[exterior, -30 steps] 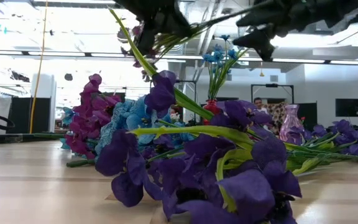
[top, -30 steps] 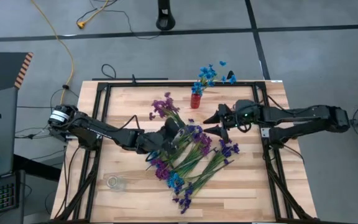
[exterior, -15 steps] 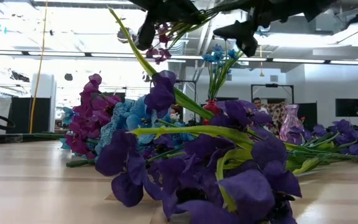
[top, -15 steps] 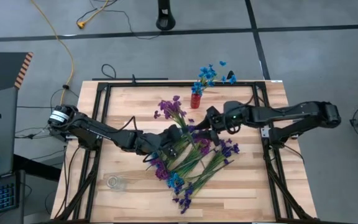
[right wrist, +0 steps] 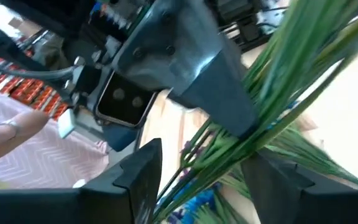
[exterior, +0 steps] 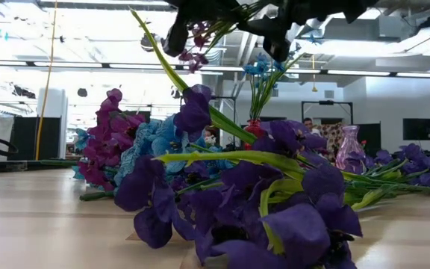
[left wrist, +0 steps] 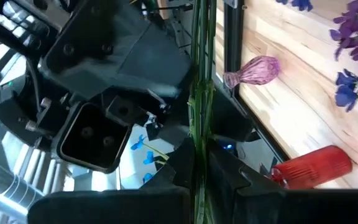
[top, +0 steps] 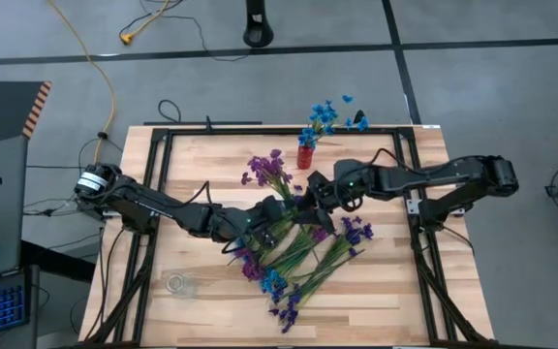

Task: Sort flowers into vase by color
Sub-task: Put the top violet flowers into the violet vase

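Note:
The green stems are between the fingers of my right gripper and closing now would hold the bunch, so my right gripper needs to close on it.
My left gripper [top: 281, 206] is shut on a bunch of purple flowers [top: 264, 171], held above the middle of the table. My right gripper [top: 310, 201] is open, and its fingers stand on either side of the bunch's green stems [right wrist: 229, 146], close to the left gripper; whether they touch the stems I cannot tell. A red vase [top: 305, 156] at the far middle of the table holds blue flowers [top: 325, 116]. Many blue, magenta and violet flowers [top: 298, 254] lie in a heap on the table below both grippers. My left gripper pinches a bundle of several green stems [left wrist: 199, 143] between its two fingers. It comes nearly level from the table's left and lies across the stems. The bunch is lifted clear of the table, its blossoms [exterior: 194, 41] toward the far left and its stem ends toward the right gripper.
A clear glass [top: 177, 283] stands near the front left corner. A purple vase [exterior: 349, 149] stands toward the right behind the heap. A black frame [top: 163, 174] runs round the tabletop. A person [exterior: 309, 125] shows in the room behind.
My right gripper has moved toward the table's left, up to the held stems, its fingers now on either side of them. My left gripper has kept its place but rolled its wrist, so the purple blossoms have swung a little and now hang farther right in the low view.

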